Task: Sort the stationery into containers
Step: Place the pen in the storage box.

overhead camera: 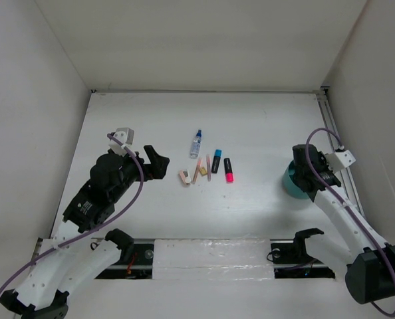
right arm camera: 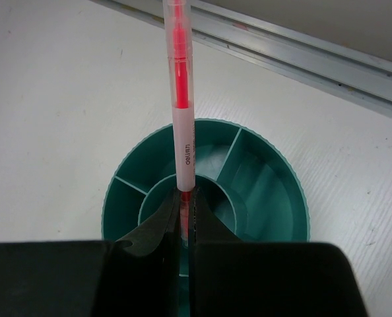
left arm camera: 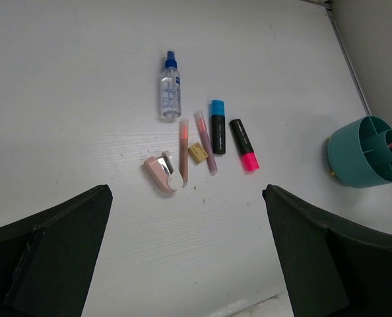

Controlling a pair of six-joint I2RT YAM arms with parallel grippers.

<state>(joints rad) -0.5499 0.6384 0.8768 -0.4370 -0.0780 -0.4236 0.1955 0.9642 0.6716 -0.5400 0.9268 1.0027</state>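
Note:
The thin pink pen's lower end points inside the teal cup's rim and would land in its centre section, so my right gripper should open its fingers.
My right gripper is shut on a thin pink pen and holds it over the centre compartment of the round teal cup, which stands at the table's right. The loose stationery lies mid-table: a clear bottle with a blue cap, a blue-black highlighter, a pink-black highlighter, two thin pens, a tan eraser and a pinkish correction tape. My left gripper is open and empty, above the table, short of the eraser and the pinkish device; in the top view it is left of them.
White walls enclose the table on three sides. A metal rail runs along the right edge just beyond the cup. The teal cup also shows at the right edge of the left wrist view.

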